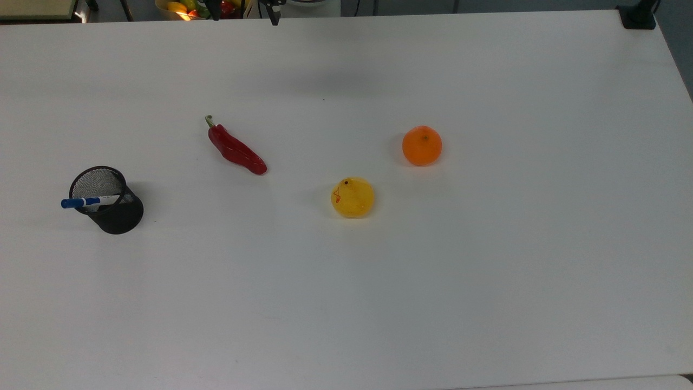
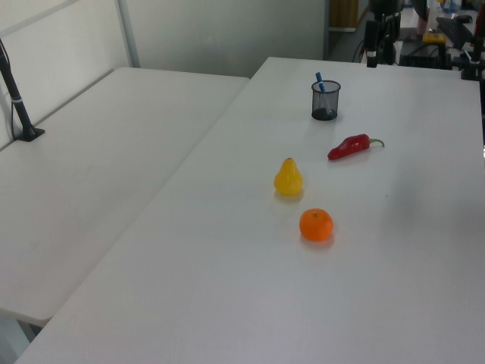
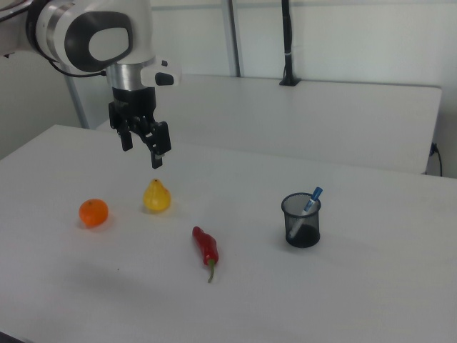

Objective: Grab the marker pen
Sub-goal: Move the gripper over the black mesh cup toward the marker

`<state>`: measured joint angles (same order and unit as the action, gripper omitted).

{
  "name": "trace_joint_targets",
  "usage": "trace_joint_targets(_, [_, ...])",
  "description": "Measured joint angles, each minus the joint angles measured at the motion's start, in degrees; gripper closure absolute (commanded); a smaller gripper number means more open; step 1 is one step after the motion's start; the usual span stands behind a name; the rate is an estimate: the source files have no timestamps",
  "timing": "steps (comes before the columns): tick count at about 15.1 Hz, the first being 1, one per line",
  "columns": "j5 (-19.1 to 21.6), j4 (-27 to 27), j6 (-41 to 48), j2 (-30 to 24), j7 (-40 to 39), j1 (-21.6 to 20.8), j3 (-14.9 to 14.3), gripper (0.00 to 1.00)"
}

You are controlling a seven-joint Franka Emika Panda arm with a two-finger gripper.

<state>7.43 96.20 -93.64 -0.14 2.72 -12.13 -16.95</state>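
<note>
My gripper should next take the marker pen by its blue cap end (image 2: pixel 320 79) above the mesh cup's rim, because the mesh cup surrounds the body of the pen.
The marker pen (image 1: pixel 89 202) has a white barrel and a blue cap. It stands tilted in a black mesh cup (image 1: pixel 116 216), cap end sticking out over the rim toward the top view's left. The pen (image 3: pixel 311 199) and cup (image 3: pixel 302 223) sit at the right view's right, and at the far end of the table in the left view as pen (image 2: pixel 319 80) and cup (image 2: pixel 325 102). My gripper (image 3: pixel 143 151) hangs open and empty above the table, well away from the yellow pear (image 3: pixel 157 198), well apart from the cup. Its fingers reach into the top view's upper edge (image 1: pixel 244 13).
A red chilli (image 1: pixel 236 150) lies between the cup and the pear (image 1: pixel 352 197). An orange (image 1: pixel 422 145) sits further toward the top view's right. A fruit bowl (image 1: pixel 178 8) stands beyond the far edge, and a black clamp (image 1: pixel 639 16) grips the far right corner.
</note>
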Motion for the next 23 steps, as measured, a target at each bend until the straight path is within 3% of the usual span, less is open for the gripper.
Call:
trace_joint_targets(6, [0.0,-2.9,0.0,1.2,0.0,1.1,-0.9,0.0])
trace_joint_targets(12, [0.0,-9.2,-6.4,9.2,0.0,4.2,-1.3,0.0])
trace_joint_targets(23, [0.2,-11.6,-41.5,25.0,0.0,13.1,-1.4,0.0])
